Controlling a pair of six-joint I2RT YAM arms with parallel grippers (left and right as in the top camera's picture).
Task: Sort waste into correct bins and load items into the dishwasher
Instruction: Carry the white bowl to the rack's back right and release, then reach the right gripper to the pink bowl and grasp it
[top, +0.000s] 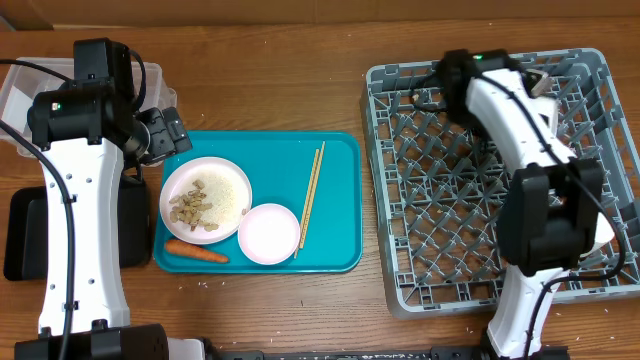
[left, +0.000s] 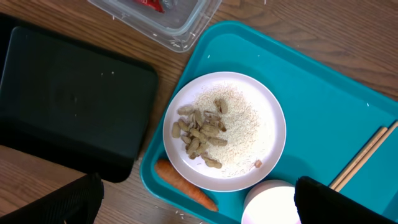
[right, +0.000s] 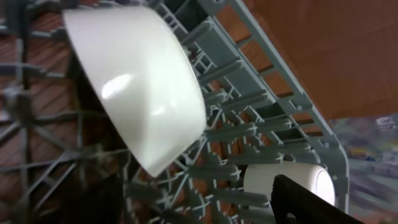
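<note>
To tip and load the small pink bowl (left: 270, 202) among the rack's wires, my right gripper will next grab its rim on the chopsticks side.
My left gripper (left: 199, 210) hangs open over the teal tray's left end, above a white plate (left: 261, 99) of beige food scraps and rice (left: 200, 134). An orange carrot (left: 183, 186) lies along the plate's near side, with a small pink bowl (left: 270, 202) beside it. Wooden chopsticks (top: 311, 195) lie on the tray to the right. My right gripper (right: 199, 208) is open low over the grey rack (top: 420, 250). A white bowl (right: 137, 81) leans tipped on the pegs just beyond its jaws, free of them. A small white cup (right: 280, 177) lies in the rack by the right finger (right: 323, 205).
A clear tub (left: 180, 25) holding a red wrapper (left: 149, 4) stands at the back left. A black tray (left: 68, 106) sits left of the teal serving tray (top: 340, 150). The right arm (top: 520, 110) stretches across the rack's back half.
</note>
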